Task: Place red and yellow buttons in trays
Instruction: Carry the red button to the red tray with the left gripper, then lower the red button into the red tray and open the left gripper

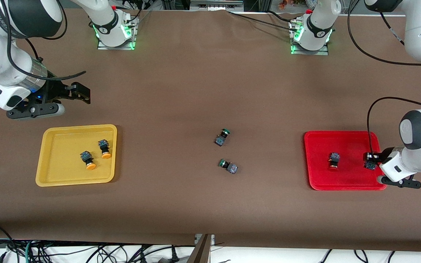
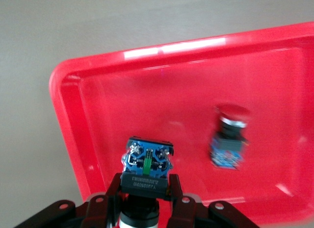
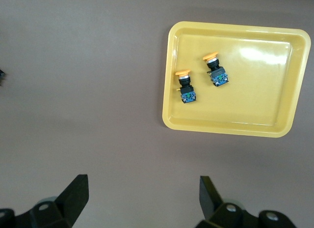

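My left gripper needs to bring the button down before opening: the held button's body (image 1: 370, 164) (image 2: 147, 159) hangs above the red tray's bottom.
The yellow tray (image 1: 60, 160) holds two yellow buttons (image 1: 88, 160) (image 1: 104, 148) lying on their sides. The red tray (image 1: 353, 171) holds one red button (image 1: 334, 160) on its side. My left gripper (image 1: 370, 160) is low over the red tray's end and shut on a button (image 2: 147, 159) by its black body; its cap is hidden. The left wrist view shows the red tray (image 2: 73, 120) and the lying red button (image 2: 229, 134). My right gripper (image 1: 80, 93) is open and empty over bare table beside the yellow tray (image 3: 255, 90).
Two green-capped buttons (image 1: 222, 137) (image 1: 228, 166) lie on the brown table between the trays. The right wrist view shows both yellow buttons (image 3: 185, 85) (image 3: 216, 71) in their tray. Cables hang along the table's front edge.
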